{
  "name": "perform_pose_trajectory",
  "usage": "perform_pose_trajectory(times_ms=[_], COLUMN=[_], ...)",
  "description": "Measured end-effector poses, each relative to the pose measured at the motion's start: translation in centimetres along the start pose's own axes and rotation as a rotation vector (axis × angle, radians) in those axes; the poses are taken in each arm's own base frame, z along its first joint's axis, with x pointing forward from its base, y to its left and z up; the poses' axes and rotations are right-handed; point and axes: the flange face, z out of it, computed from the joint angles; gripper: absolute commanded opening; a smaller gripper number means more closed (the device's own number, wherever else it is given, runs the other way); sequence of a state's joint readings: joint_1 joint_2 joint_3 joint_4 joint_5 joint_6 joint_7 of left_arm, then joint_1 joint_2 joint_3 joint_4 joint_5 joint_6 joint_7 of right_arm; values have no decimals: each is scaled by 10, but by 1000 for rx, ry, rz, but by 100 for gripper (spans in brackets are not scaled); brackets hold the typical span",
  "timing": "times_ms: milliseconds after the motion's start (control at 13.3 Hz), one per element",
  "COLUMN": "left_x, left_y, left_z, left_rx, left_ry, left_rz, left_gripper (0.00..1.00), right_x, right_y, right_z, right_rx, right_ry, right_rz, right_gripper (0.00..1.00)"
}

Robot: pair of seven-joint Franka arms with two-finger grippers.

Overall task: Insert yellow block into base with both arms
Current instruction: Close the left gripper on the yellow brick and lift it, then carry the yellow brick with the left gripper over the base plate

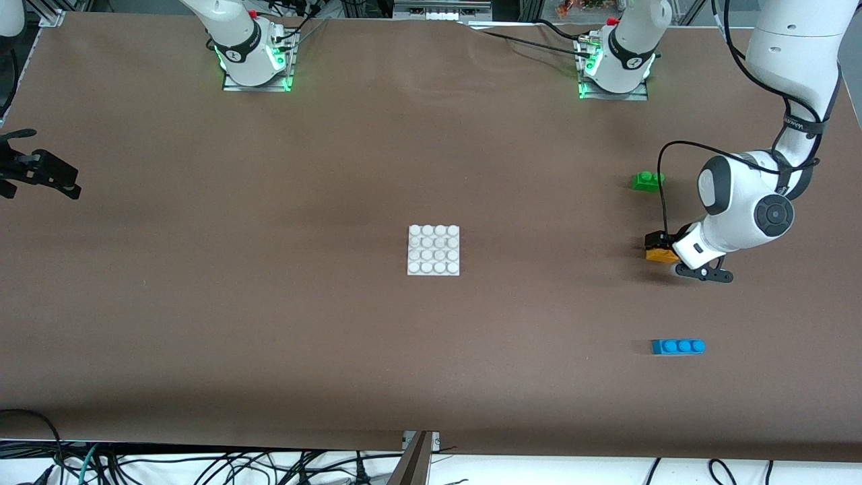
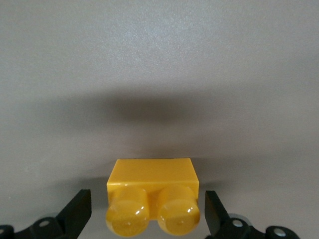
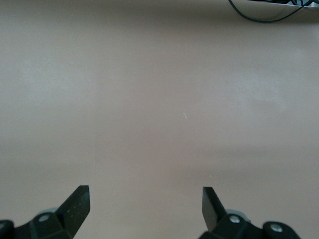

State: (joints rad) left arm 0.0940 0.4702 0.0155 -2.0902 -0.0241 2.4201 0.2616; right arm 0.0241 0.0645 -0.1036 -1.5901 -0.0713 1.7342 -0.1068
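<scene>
My left gripper closes next, which would catch the yellow block, since my fingers are down at the yellow block's studs on either side.
The yellow block (image 1: pixel 662 255) lies on the brown table toward the left arm's end. My left gripper (image 1: pixel 656 242) is down at it, open. In the left wrist view the yellow block (image 2: pixel 152 185) sits between the two black fingers (image 2: pixel 77 208), studs toward the camera, with a small gap on each side. The white base (image 1: pixel 434 250) lies flat at the table's middle, with nothing on its studs. My right gripper (image 1: pixel 40 174) waits at the right arm's end of the table, open and empty, and shows over bare table in the right wrist view (image 3: pixel 144 205).
A green two-stud brick (image 1: pixel 647 180) lies farther from the front camera than the yellow block. A blue three-stud brick (image 1: pixel 678 346) lies nearer to that camera. Cables hang along the table's front edge (image 1: pixel 404 441).
</scene>
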Motion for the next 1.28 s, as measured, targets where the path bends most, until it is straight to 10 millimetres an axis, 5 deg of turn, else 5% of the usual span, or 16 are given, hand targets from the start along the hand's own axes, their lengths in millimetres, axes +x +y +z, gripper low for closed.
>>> perform_pose_trajectory(times_ms=[150,301,451,751,977,1127,1277], left_x=[0,0,0,1,11,19,29], left_y=[1,2,2,6,18,42,86], left_z=[0,0,0,-6,-46,-81,-104], left_rx=[-11,-15,-15,-35,-65,-99,-113], left_ry=[4,5,4,-58,-99,-92,-81], left_rz=[-10,-13,-13,-6,4,-6,-20], left_gripper=[79,33,2,0,0,0,0], right_x=[0,0,0,0,0,0,0], right_y=[0,0,0,0,0,0,0], right_z=[0,0,0,0,0,0,0], right_rx=[0,0,0,0,0,0,0], right_ry=[0,-1,-1,-2,-3,-3,-3], right_rz=[0,0,0,0,0,0,0], right_gripper=[100,100,100,100,100,100,100])
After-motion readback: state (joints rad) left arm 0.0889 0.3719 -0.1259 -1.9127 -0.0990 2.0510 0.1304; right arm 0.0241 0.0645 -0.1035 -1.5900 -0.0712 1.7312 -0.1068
